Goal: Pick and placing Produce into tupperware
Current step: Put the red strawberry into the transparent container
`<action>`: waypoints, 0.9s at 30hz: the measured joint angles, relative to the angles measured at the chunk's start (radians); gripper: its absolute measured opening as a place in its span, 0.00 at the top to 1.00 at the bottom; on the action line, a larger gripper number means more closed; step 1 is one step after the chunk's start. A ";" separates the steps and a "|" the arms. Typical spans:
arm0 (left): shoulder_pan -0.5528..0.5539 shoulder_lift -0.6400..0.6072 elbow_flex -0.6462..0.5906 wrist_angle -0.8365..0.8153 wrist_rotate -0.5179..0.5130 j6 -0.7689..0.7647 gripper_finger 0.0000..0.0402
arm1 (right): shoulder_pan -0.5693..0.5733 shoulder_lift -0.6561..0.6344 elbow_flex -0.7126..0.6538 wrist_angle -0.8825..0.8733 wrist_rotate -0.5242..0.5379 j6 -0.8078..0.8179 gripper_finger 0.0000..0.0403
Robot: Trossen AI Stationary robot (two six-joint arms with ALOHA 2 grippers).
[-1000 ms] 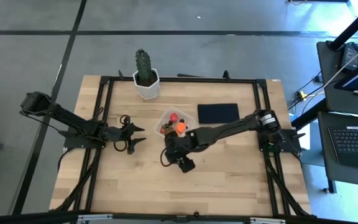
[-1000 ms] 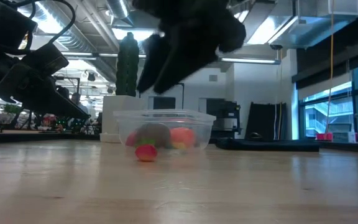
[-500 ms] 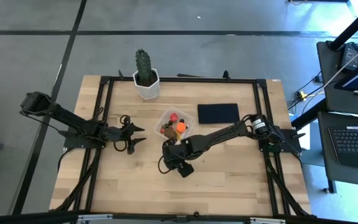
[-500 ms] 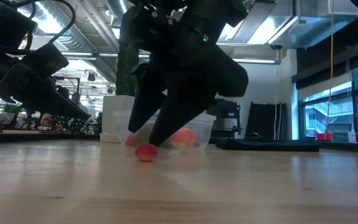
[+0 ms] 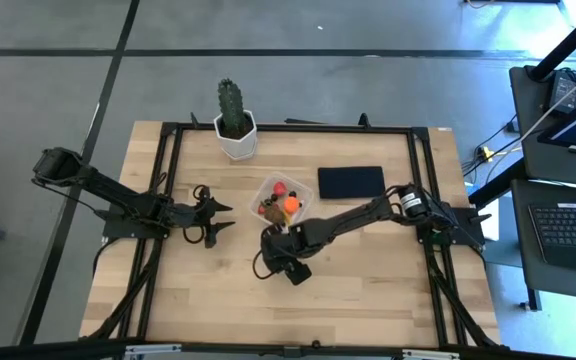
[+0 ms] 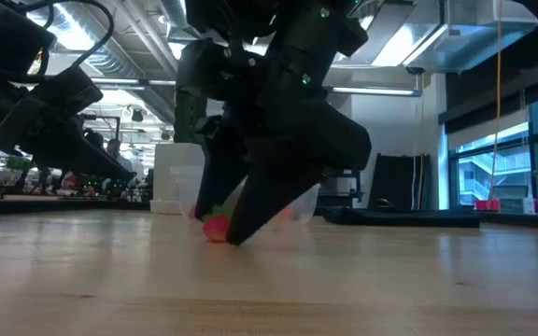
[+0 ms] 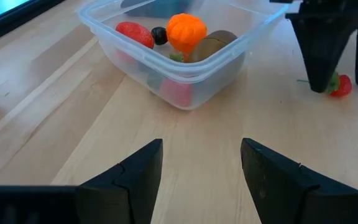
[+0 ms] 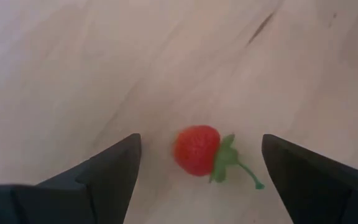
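Observation:
I need to pick up the strawberry by its green leafy top (image 8: 224, 157) next, with my right gripper. The job is to fill the tupperware with produce.
A small red strawberry with a green stalk (image 8: 196, 150) lies on the bare wood, just near-side of the tupperware (image 5: 268, 186). My right gripper (image 8: 201, 142) is open and low over the table, pointing down, with one finger on each side of the strawberry (image 6: 215, 229) and a gap to both. The clear tupperware (image 7: 185, 93) holds an orange ball (image 7: 186, 31), a red piece (image 7: 134, 33), a dark berry and a brown lump. My left gripper (image 5: 226, 219) is open and waits left of the tupperware.
A green cactus in a white pot (image 5: 234, 122) stands at the far edge. A flat dark navy rectangle (image 5: 351, 181) lies right of the tupperware. Black frame rails (image 5: 166, 180) run along the table's sides. Bare wood spreads toward the near edge.
My right gripper has come down toward the table and a little toward its left edge, until its fingers stand around the strawberry. The strawberry and the tupperware have stayed where they were.

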 joint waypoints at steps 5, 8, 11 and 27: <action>0.000 0.000 0.000 -0.007 0.000 0.000 0.48 | -0.012 0.004 0.000 -0.003 -0.004 0.015 0.18; 0.000 0.000 0.000 -0.008 0.000 0.000 0.48 | -0.019 0.004 0.001 -0.014 -0.008 0.027 0.21; 0.000 0.000 0.000 -0.008 0.000 0.000 0.48 | -0.026 0.004 0.001 -0.024 -0.014 0.043 0.25; 0.000 0.000 0.000 -0.008 0.000 0.000 0.48 | -0.029 0.004 0.000 -0.027 -0.043 0.044 0.47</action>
